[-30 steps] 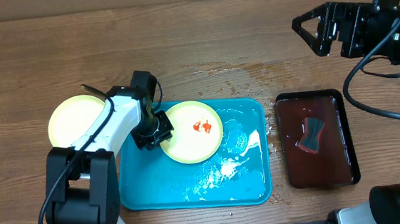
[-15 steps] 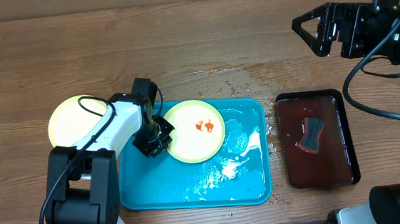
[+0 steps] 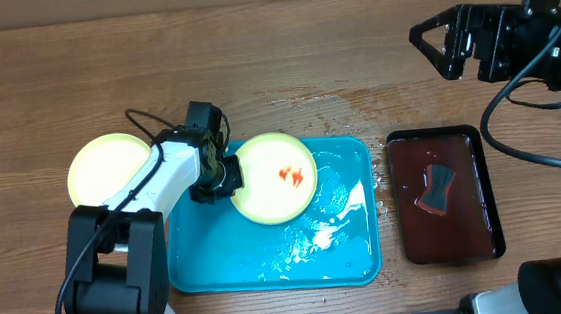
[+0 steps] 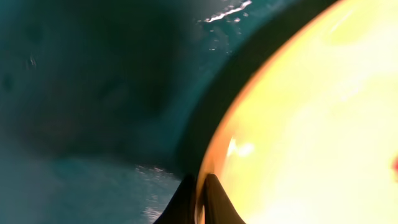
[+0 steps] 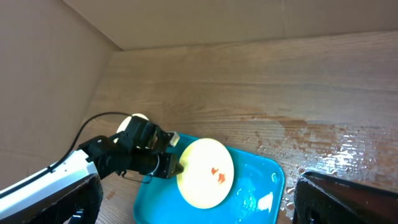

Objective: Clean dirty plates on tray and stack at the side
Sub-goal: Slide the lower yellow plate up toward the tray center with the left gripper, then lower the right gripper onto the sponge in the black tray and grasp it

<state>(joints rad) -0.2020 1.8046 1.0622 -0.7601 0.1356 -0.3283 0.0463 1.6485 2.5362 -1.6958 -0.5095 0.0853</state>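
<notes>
The sponge's red side should stay free to clean the plate, so my right gripper should next grip the sponge at the middle of its dark side (image 3: 437, 187).
A pale yellow plate (image 3: 275, 177) with red sauce smears hangs tilted over the back middle of the turquoise tray (image 3: 349, 257). My left gripper (image 3: 230, 177) is shut on its left rim and holds it lifted. In the left wrist view the two black fingertips (image 4: 199, 194) pinch the plate's rim (image 4: 311, 118) above the tray (image 4: 87, 93). The right wrist view shows the plate (image 5: 206, 172) over the tray (image 5: 258, 193). A second pale yellow plate (image 3: 109, 168) lies on the table left of the tray. My right gripper (image 3: 432, 43) is open and empty, high at the back right. No blue-white plate is in view.
A dark brown-red tray (image 3: 442, 196) with a dark sponge (image 3: 437, 187) in it stands right of the turquoise tray. White foam (image 3: 319, 236) and water lie in the turquoise tray. The wood behind the trays is wet (image 3: 356, 101). A cardboard wall (image 5: 50, 81) stands at the back.
My left gripper has lifted and tilted the smeared plate, raising its left rim off the tray and shifting it slightly right. The right arm has not moved.
</notes>
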